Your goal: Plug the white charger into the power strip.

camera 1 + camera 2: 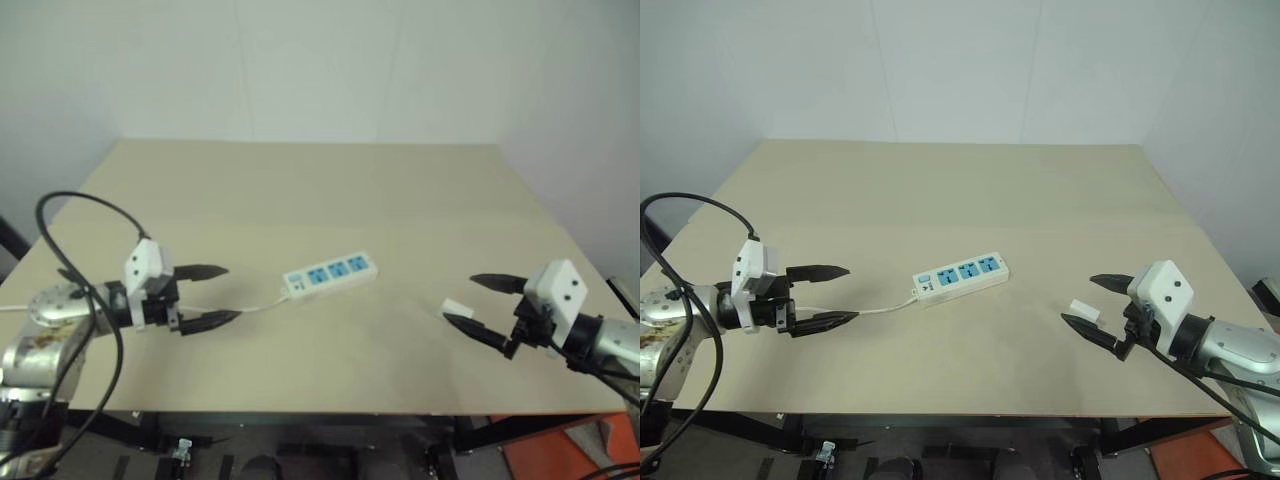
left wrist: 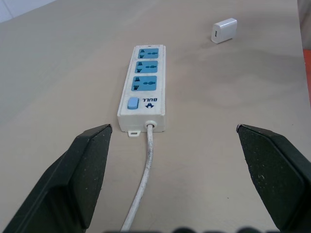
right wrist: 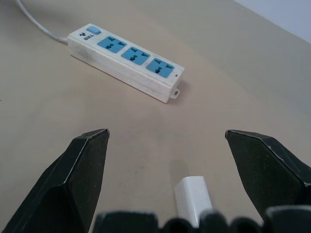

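My right gripper should plug the white charger (image 1: 458,307) into the power strip (image 1: 330,275), so it needs to grab the charger by its long sides next.
The power strip (image 1: 330,275) lies flat near the middle of the table, a white bar with three blue socket panels, its thin cord (image 1: 255,308) running toward the left. The white charger (image 1: 458,307) rests on the table to the right of it. My left gripper (image 1: 212,295) hovers open above the cord, pointing at the strip's switch end (image 2: 132,102). My right gripper (image 1: 481,302) is open, and the white charger (image 3: 194,199) lies on the table between its two fingers, untouched by either.
The beige table (image 1: 320,190) has open surface behind the strip. Its front edge runs just below both grippers, and its right edge slants close to my right arm. A black cable (image 1: 80,210) loops over my left arm.
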Tool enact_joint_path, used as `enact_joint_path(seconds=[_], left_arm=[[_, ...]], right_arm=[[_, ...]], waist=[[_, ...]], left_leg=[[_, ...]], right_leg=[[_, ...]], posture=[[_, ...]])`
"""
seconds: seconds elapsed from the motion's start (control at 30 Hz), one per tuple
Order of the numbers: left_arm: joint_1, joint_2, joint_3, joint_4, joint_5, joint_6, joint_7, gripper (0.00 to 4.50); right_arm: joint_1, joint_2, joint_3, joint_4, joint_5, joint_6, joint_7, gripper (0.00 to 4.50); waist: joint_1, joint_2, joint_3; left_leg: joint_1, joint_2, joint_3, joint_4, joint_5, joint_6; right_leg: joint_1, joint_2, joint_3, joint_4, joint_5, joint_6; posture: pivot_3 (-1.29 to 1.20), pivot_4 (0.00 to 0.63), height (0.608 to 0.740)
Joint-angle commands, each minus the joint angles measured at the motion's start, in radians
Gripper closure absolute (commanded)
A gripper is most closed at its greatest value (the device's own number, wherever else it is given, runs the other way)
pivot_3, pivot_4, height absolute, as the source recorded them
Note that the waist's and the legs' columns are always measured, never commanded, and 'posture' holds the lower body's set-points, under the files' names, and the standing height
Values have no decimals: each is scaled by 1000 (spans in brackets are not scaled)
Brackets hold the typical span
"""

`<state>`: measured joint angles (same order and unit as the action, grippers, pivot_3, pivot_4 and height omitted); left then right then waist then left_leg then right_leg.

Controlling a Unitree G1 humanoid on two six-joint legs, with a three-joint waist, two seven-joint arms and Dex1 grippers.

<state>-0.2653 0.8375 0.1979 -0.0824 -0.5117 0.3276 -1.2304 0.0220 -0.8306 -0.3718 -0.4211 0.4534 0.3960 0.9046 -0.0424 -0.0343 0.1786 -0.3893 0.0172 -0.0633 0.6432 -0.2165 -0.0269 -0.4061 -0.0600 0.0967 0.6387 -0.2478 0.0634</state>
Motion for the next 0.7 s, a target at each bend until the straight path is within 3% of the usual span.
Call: enact_joint_path(seconds=[0.03, 0.23, 0.4, 0.53, 0.7], left_arm=[[-13, 2, 3, -28, -12, -12, 1, 33], [-17, -17, -13, -24, -6, -17, 8, 33], [-81, -87, -86, 31, 42, -77, 15, 33], [-182, -169, -159, 172, 101, -157, 13, 33], [-344, -318, -225, 502, 195, -329, 14, 33]], right_arm=[[-7, -10, -20, -19, 1, -23, -6, 0], [-8, -10, -19, -28, 2, -17, -11, 0], [-29, -7, -1, -34, 4, -12, -22, 0], [-49, -9, 7, -38, 9, -10, -27, 0], [-57, -9, 10, -49, 13, -1, -34, 0]], waist=[[0, 0, 0], [0, 0, 0], [3, 0, 0], [5, 0, 0], [6, 0, 0]], left_leg=[[0, 0, 0, 0, 0, 0], [0, 0, 0, 0, 0, 0], [0, 0, 0, 0, 0, 0], [0, -1, 0, 1, 0, 0], [0, -1, 0, 1, 0, 0]], right_leg=[[0, 0, 0, 0, 0, 0], [0, 0, 0, 0, 0, 0], [0, 0, 0, 1, 0, 0], [0, 0, 0, 1, 0, 0], [1, 0, 0, 1, 1, 0]], posture=[[0, 150, 740], [0, 150, 740], [0, 150, 740], [0, 150, 740], [0, 150, 740]])
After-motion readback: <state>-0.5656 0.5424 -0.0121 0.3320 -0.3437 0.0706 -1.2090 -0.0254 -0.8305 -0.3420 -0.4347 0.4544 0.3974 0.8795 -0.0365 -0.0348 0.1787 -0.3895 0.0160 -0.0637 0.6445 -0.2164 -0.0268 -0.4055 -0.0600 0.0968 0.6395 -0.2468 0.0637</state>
